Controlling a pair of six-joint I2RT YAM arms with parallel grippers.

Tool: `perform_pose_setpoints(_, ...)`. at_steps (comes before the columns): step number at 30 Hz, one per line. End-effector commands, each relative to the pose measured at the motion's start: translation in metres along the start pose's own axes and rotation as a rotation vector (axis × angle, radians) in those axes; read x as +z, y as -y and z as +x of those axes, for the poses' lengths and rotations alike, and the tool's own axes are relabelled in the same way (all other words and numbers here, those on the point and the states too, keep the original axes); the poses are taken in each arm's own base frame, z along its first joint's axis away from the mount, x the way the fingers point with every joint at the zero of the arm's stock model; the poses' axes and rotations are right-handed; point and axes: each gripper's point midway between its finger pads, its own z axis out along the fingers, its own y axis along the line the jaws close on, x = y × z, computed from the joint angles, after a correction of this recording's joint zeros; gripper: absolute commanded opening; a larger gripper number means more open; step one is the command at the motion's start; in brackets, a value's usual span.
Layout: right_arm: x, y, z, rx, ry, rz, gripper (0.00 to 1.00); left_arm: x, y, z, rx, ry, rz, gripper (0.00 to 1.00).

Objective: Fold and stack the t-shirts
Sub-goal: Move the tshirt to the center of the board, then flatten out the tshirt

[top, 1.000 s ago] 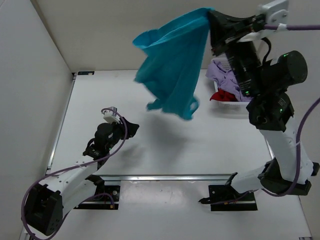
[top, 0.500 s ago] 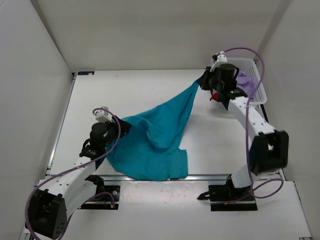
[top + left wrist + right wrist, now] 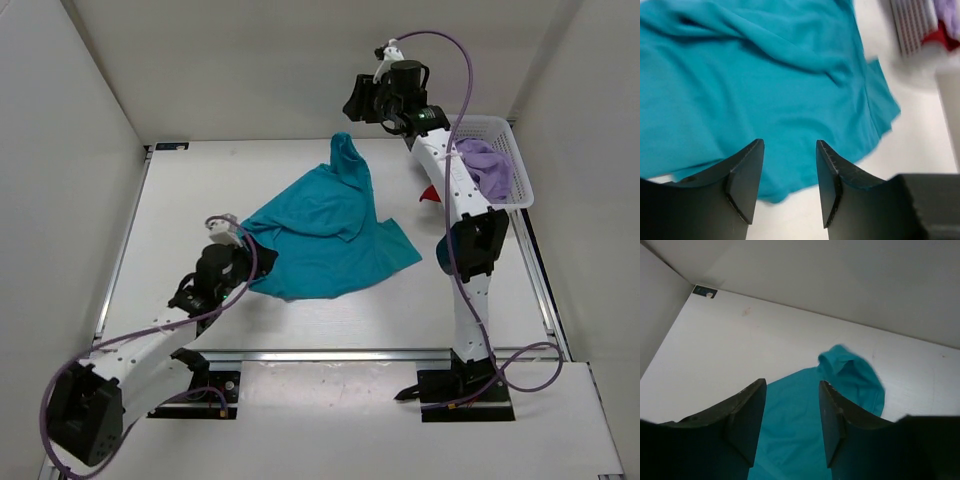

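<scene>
The teal t-shirt [image 3: 320,235] has to be spread and folded, so my left gripper should grab the corner of the folded-over flap at its middle next and my right gripper should grab another part of the shirt.
The teal t-shirt [image 3: 320,235] lies loosely spread on the table, with one bunched corner [image 3: 346,155] standing up at its far end. My right gripper [image 3: 352,105] hangs open high above that corner, and in its wrist view the gap [image 3: 792,385] holds nothing, with the teal t-shirt [image 3: 805,440] below. My left gripper [image 3: 262,258] is open at the shirt's near left edge. Its jaws [image 3: 789,145] frame the teal hem [image 3: 770,192] without touching it. The lavender t-shirt [image 3: 485,160] sits in the white basket [image 3: 522,180]. A bit of the red t-shirt [image 3: 430,193] shows beside the basket.
The white mesh basket [image 3: 912,25] stands at the far right of the table, beside the right arm's upright links [image 3: 465,250]. White walls close in the left, back and right sides. A metal rail [image 3: 330,354] runs along the near edge.
My right gripper has opened and let go of the teal t-shirt, and is now lower and farther back. The shirt has dropped and spread over the table. The left gripper has barely shifted.
</scene>
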Motion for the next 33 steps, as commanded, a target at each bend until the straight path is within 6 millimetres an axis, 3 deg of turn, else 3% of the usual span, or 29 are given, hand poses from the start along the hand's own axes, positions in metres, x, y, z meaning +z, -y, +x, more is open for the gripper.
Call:
perform_pose_setpoints(1,-0.067,-0.027,-0.042,-0.035,0.029,0.04,0.44,0.013,0.054,-0.001,0.186,-0.011,0.049,0.56)
perform_pose_setpoints(2,-0.075,-0.022,-0.031,-0.007,-0.004,0.061,0.41,0.023,0.064,-0.001,0.205,-0.031,0.051,0.58)
perform_pose_setpoints(3,-0.081,-0.024,-0.028,-0.004,-0.004,0.063,0.29,0.035,0.064,0.019,0.259,-0.093,0.036,0.58)
perform_pose_setpoints(4,-0.09,-0.023,-0.012,0.014,-0.013,0.075,0.23,0.04,0.081,0.017,0.301,-0.102,0.055,0.58)
perform_pose_setpoints(5,-0.106,-0.018,0.015,0.048,-0.049,0.09,0.22,0.054,0.082,0.024,0.331,-0.13,0.029,0.59)
perform_pose_setpoints(6,-0.104,-0.009,0.055,0.101,-0.078,0.097,0.23,0.066,0.077,0.038,0.39,-0.166,0.001,0.6)
perform_pose_setpoints(7,-0.13,-0.018,0.03,0.1,0.032,0.045,0.23,0.073,0.086,0.036,0.413,-0.169,0.013,0.6)
perform_pose_setpoints(8,-0.151,-0.011,0.046,0.152,0.06,0.042,0.19,0.084,0.091,0.035,0.442,-0.168,0.014,0.6)
perform_pose_setpoints(9,-0.167,-0.006,0.076,0.219,0.035,0.039,0.19,0.095,0.089,0.045,0.463,-0.195,0.007,0.63)
perform_pose_setpoints(10,-0.171,0.004,0.11,0.265,0.004,0.053,0.19,0.106,0.098,0.046,0.488,-0.194,0.01,0.64)
perform_pose_setpoints(11,-0.185,0.001,0.103,0.265,0.061,0.039,0.2,0.11,0.104,0.051,0.527,-0.202,0.019,0.66)
perform_pose_setpoints(15,-0.206,0.016,0.194,0.328,-0.045,0.082,0.3,0.146,0.108,0.063,0.635,-0.247,-0.009,0.75)
perform_pose_setpoints(16,-0.21,0.018,0.213,0.342,-0.074,0.088,0.32,0.151,0.103,0.077,0.655,-0.284,-0.012,0.76)
perform_pose_setpoints(17,-0.213,0.015,0.222,0.349,-0.078,0.074,0.35,0.159,0.105,0.069,0.651,-0.273,-0.018,0.77)
perform_pose_setpoints(19,-0.218,0.01,0.253,0.372,-0.113,0.06,0.39,0.173,0.11,0.071,0.662,-0.273,-0.013,0.8)
perform_pose_setpoints(23,-0.214,0.001,0.285,0.382,-0.161,0.052,0.44,0.188,0.109,0.079,0.723,-0.309,-0.031,0.86)
perform_pose_setpoints(25,-0.213,-0.001,0.296,0.402,-0.183,0.053,0.46,0.199,0.099,0.091,0.749,-0.352,-0.059,0.84)
perform_pose_setpoints(27,-0.212,0.003,0.306,0.406,-0.195,0.068,0.47,0.209,0.101,0.09,0.75,-0.361,-0.068,0.81)
perform_pose_setpoints(33,-0.211,0.025,0.341,0.457,-0.26,0.165,0.48,0.222,0.1,0.079,0.724,-0.312,-0.102,0.46)
